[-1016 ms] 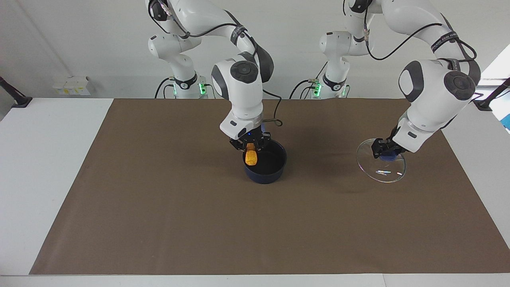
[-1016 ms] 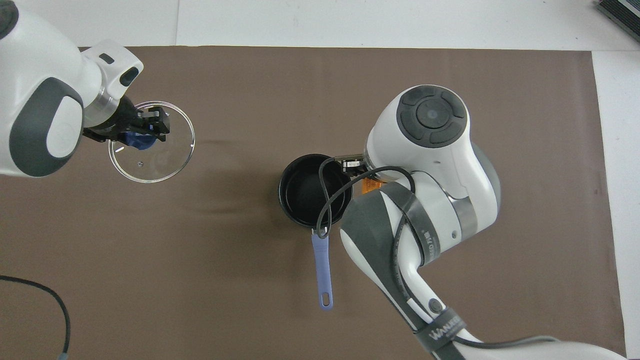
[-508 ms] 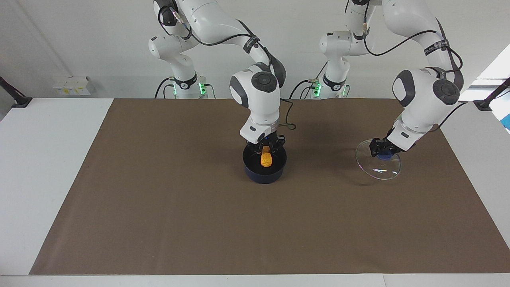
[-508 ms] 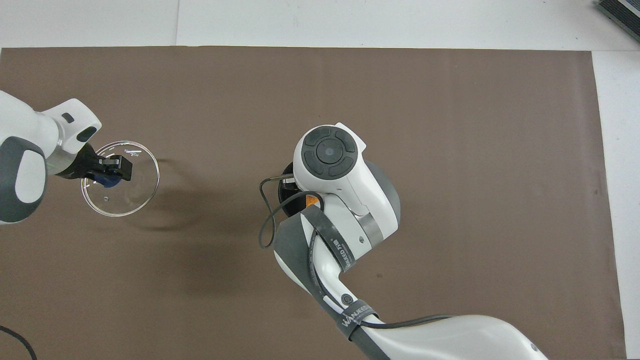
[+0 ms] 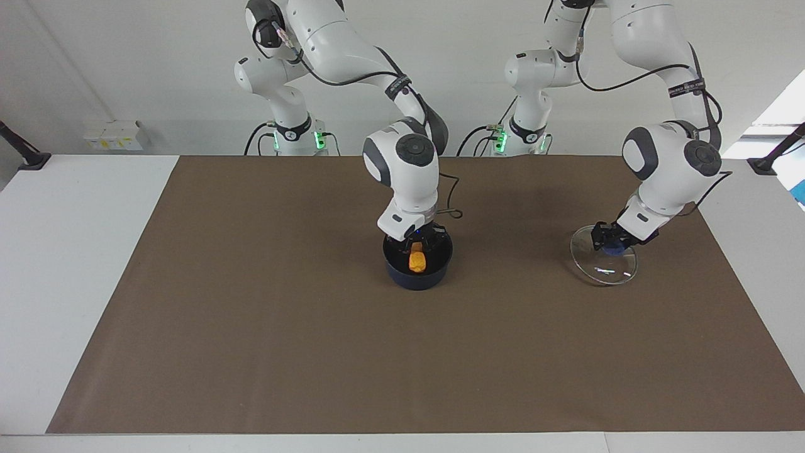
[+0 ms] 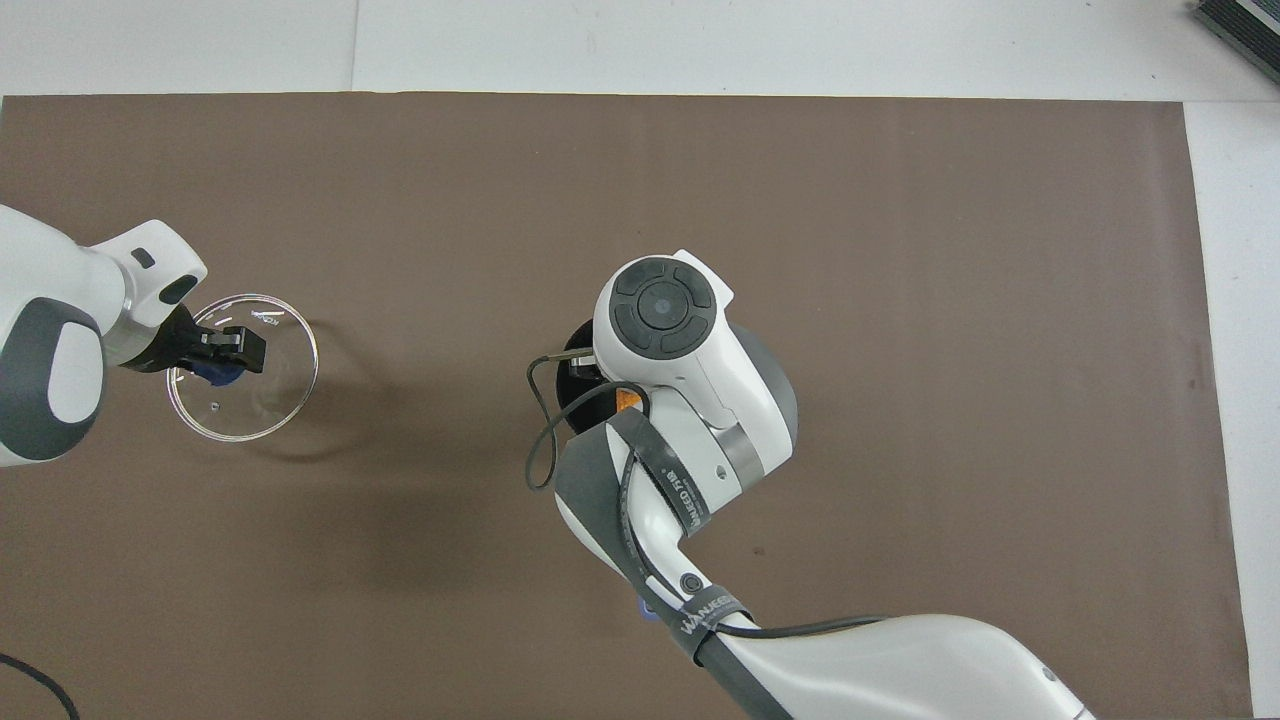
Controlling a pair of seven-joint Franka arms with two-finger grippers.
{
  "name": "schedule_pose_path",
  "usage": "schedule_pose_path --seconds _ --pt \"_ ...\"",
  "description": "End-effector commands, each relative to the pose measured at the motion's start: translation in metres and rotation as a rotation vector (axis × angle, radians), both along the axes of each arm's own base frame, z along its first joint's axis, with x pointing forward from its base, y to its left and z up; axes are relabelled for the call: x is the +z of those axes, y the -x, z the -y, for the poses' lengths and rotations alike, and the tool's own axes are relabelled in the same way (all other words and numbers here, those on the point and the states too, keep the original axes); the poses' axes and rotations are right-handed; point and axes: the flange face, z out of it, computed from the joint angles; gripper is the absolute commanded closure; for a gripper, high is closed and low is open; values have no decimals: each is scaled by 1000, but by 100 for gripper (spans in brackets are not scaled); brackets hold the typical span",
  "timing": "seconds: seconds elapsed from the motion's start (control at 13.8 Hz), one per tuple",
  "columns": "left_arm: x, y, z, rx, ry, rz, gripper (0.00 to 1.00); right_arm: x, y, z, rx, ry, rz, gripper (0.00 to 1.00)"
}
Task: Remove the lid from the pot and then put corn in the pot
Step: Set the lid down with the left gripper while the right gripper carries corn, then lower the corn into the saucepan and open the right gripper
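Observation:
The robot's right gripper needs to let go of the yellow-orange corn (image 6: 628, 402) now, because the corn is inside the dark pot's rim in the overhead view and would stay in there.
The dark blue pot (image 5: 415, 280) stands at the middle of the brown mat. My right gripper (image 5: 417, 244) reaches down into it, shut on the top of the yellow-orange corn (image 5: 416, 262), which hangs upright inside the pot. In the overhead view my right arm covers most of the pot (image 6: 572, 375); only a sliver of corn (image 6: 628, 402) shows. My left gripper (image 5: 610, 241) is shut on the blue knob of the glass lid (image 5: 609, 269) and holds it tilted, low over the mat toward the left arm's end. The lid (image 6: 262, 398) and left gripper (image 6: 228, 356) also show from overhead.
The brown mat (image 5: 251, 314) covers most of the white table (image 5: 75, 251). A black cable loop (image 6: 535, 440) hangs off my right arm beside the pot. The tip of the pot's blue handle (image 6: 646, 607) peeks out under that arm.
My right gripper carried the corn over the pot's rim and lowered it inside. My left gripper moved the lid down toward the mat and a little nearer to the robots.

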Motion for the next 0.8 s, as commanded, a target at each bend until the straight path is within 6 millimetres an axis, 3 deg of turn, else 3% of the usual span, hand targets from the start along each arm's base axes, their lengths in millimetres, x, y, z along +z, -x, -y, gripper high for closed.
schedule_pose_path --seconds 0.0,0.07,0.22,0.36,0.44,0.51,0.73 --pt "-5 20 -5 -32 5 52 70 -1 2 7 24 -15 0 94" --pt "-4 19 -9 -25 5 53 1 0 2 7 24 -15 0 88" --pt "-2 17 -10 -13 5 50 0 -3 5 9 24 -11 -9 73" --pt "6 4 -6 -10 3 60 0 -1 4 10 23 -10 -8 51" --pt "9 -1 -1 17 3 49 0 0 4 9 22 -8 -9 19" --pt "18 -9 2 47 3 54 0 4 3 7 12 -11 -5 0" --pt "40 -29 39 60 4 41 0 23 -6 18 -7 -22 21 0"
